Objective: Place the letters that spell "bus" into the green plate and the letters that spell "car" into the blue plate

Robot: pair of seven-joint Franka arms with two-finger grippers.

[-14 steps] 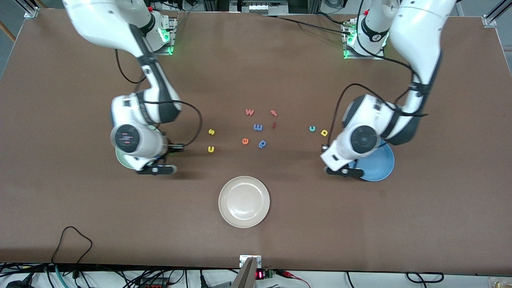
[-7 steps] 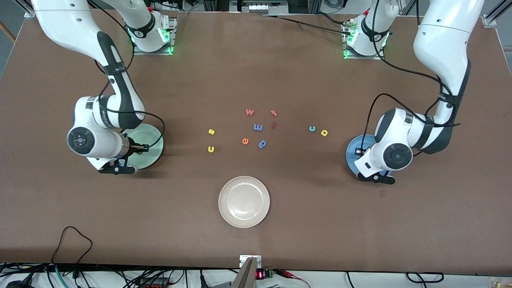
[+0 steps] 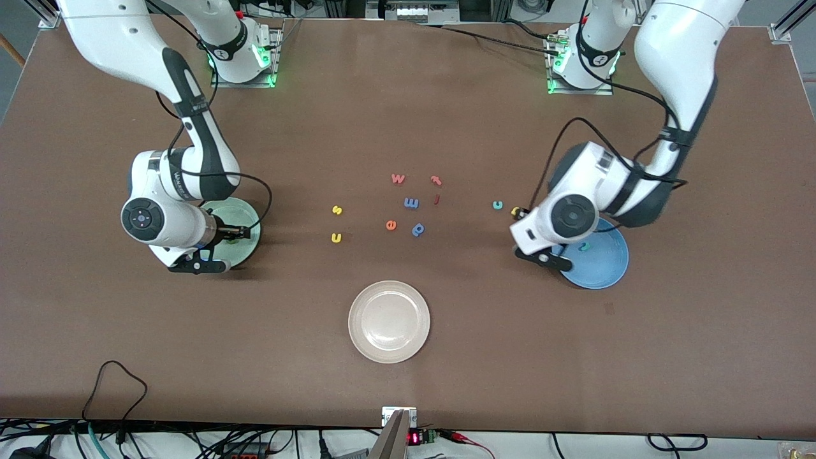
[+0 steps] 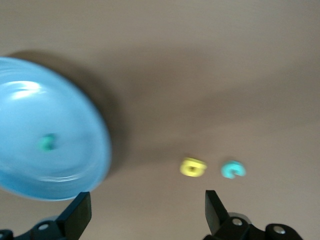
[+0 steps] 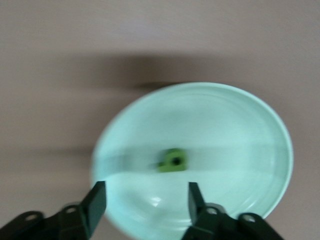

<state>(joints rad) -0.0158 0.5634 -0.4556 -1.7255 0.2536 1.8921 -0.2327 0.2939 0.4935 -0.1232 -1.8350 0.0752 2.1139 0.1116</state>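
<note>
I will next grab the yellow "a" by its outer edges with my left gripper, so that I can add it to the blue plate as the next letter of "car".
The green plate [image 3: 254, 220] [image 5: 240, 130] lies toward the right arm's end, with the dark green "b" [image 5: 173, 160] in it. My right gripper [image 3: 233, 234] [image 5: 145, 192] hangs open and empty over that plate. The yellow "s" [image 3: 336, 210] and "u" [image 3: 336, 238] lie on the table toward the middle. A teal "r" [image 3: 583, 247] [image 4: 47, 143] rests in the blue plate [image 3: 612, 268] [image 4: 30, 115]. My left gripper [image 3: 521, 217] [image 4: 147, 200] is open and empty over the table between the blue plate and the yellow "a" [image 4: 193, 167]. The teal "c" [image 3: 498, 204] [image 4: 233, 170] lies beside the "a".
A beige-white plate [image 3: 389, 322] sits nearer the front camera at the middle. Loose letters lie mid-table: a red "w" [image 3: 398, 178], a red "t"-like piece [image 3: 436, 180], a blue "m" [image 3: 411, 203], a red "j" [image 3: 437, 199], an orange "e" [image 3: 391, 224], a blue "p" [image 3: 418, 229].
Both grippers have opened, leaving the "b" in the green plate and the "r" in the blue plate. The left arm has swung from over the blue plate toward the "a" and "c".
</note>
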